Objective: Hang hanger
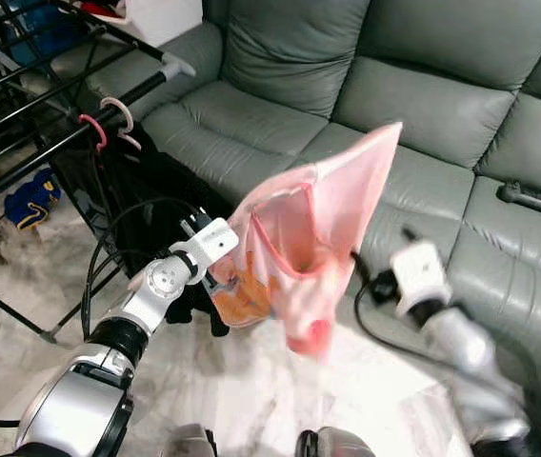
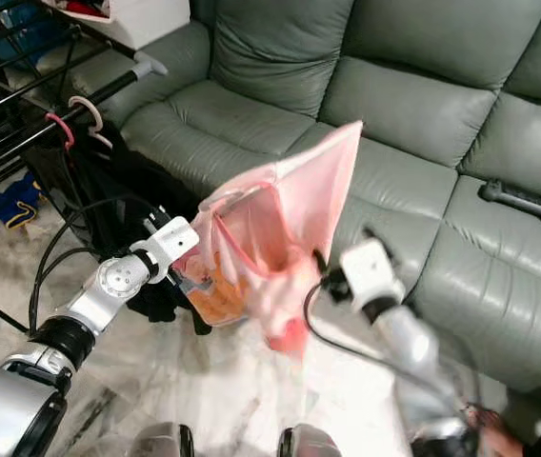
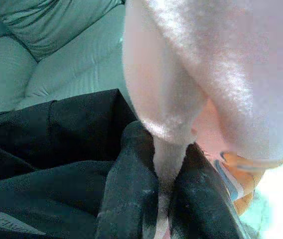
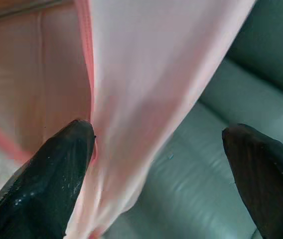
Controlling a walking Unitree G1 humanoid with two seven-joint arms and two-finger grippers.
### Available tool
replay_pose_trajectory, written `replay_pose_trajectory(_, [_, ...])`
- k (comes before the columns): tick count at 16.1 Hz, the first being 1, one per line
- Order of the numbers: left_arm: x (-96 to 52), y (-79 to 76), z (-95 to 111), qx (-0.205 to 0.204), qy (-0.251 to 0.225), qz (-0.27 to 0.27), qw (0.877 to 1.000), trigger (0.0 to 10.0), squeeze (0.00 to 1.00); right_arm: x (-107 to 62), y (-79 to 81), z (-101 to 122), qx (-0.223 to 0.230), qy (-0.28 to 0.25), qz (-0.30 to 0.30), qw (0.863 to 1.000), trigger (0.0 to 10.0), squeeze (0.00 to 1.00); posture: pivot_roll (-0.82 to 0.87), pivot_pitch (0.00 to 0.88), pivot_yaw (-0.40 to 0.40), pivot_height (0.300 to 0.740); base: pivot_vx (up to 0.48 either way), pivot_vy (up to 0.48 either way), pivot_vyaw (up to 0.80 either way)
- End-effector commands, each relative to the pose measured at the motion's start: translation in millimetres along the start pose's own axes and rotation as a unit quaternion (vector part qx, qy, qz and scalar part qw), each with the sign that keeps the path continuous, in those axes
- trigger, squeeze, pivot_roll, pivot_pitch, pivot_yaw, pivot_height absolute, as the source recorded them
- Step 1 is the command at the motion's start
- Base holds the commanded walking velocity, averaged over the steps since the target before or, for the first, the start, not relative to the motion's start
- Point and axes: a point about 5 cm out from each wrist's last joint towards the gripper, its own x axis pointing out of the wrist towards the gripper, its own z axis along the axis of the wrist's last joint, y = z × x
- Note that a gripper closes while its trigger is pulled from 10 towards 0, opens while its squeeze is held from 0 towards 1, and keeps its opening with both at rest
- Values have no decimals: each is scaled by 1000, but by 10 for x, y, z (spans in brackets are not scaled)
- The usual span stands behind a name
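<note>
My right gripper grabs the pink garment by the pale edge [image 1: 343,261] beside its pink piping next, to carry the garment to the drying rack.
A pink garment [image 1: 313,238] with an orange print hangs in the air in front of me. My left gripper [image 3: 164,167] is shut on a fold at its lower left edge. My right gripper [image 4: 159,149] is open just right of the cloth, one finger [image 4: 57,174] against the fabric. No hanger can be made out inside the garment. On the drying rack's black rod [image 1: 147,86], at the upper left, sit a pink hanger hook [image 1: 94,129] and a white hanger hook [image 1: 118,109], with black clothes [image 1: 147,190] hanging below them.
A grey leather sofa [image 1: 394,95] spans the back, with a black remote-like object [image 1: 537,202] on its right seat. The black drying rack [image 1: 23,95] stands at the left over a marble floor [image 1: 251,400]. A blue item [image 1: 30,200] lies beneath it.
</note>
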Motion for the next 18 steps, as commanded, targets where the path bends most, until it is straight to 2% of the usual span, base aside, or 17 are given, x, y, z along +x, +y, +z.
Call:
replay_pose_trajectory(1, [23, 92, 91, 1, -18, 17, 1000, 0, 0, -29, 37, 8, -2, -8, -2, 1000, 10000, 165, -85, 67, 15, 740, 0, 0, 0])
replay_pose_trajectory(2, [25, 96, 93, 3, -18, 16, 1000, 0, 0, -50, 96, 41, -15, -22, 9, 1000, 10000, 165, -83, 66, 18, 740, 0, 0, 0])
replay_pose_trajectory(3, [26, 104, 108, 23, -23, -1, 999, 0, 0, -25, 137, 212, -39, -55, 98, 993, 10000, 0, -83, 66, 23, 740, 0, 0, 0])
replay_pose_trajectory(5, [1, 113, 94, 76, -28, -30, 996, 0, 0, -1, -13, 388, -120, -65, 202, 970, 10000, 0, -88, 62, 28, 740, 0, 0, 0])
replay_pose_trajectory(6, [-24, 103, 73, 113, -32, -53, 992, 0, 0, 12, -168, 488, -179, -63, 244, 951, 10000, 0, -90, 59, 27, 740, 0, 0, 0])
replay_pose_trajectory(7, [-46, 92, 38, 136, -29, -72, 988, 0, 0, 14, -270, 569, -208, -61, 272, 938, 10000, 0, -90, 59, 27, 740, 0, 0, 0])
replay_pose_trajectory(9, [-80, 49, -51, 163, -14, -107, 981, 0, 0, 22, -399, 757, -231, -53, 330, 914, 10000, 0, -89, 53, 19, 740, 0, 0, 0])
replay_pose_trajectory(10, [-91, 20, -77, 172, -12, -121, 978, 0, 0, 17, -418, 820, -235, -45, 361, 901, 10000, 0, -88, 53, 17, 740, 0, 0, 0])
replay_pose_trajectory(11, [-94, 5, -84, 174, -12, -127, 977, 0, 0, 10, -421, 847, -232, -39, 380, 895, 10000, 0, -88, 56, 18, 740, 0, 0, 0])
replay_pose_trajectory(13, [-90, -31, -70, 177, -20, -137, 974, 0, 0, -4, -415, 839, -223, -16, 421, 879, 10000, 0, -91, 57, 16, 740, 0, 0, 0])
replay_pose_trajectory(14, [-85, -41, -58, 174, -23, -140, 974, 0, 0, -3, -436, 795, -218, -2, 428, 877, 10000, 0, -92, 60, 15, 740, 0, 0, 0])
replay_pose_trajectory(16, [-77, -74, -25, 179, -32, -152, 972, 0, 0, -28, -497, 655, -202, 47, 456, 865, 10000, 0, -92, 67, 14, 740, 0, 0, 0])
replay_pose_trajectory(17, [-78, -95, 2, 185, -41, -164, 968, 0, 0, -16, -546, 580, -210, 70, 466, 856, 8667, 0, -92, 67, 14, 740, 0, 0, 0])
replay_pose_trajectory(18, [-80, -104, 11, 189, -45, -171, 966, 0, 0, 37, -567, 572, -208, 75, 464, 858, 3216, 0, -91, 67, 14, 740, 0, 0, 0])
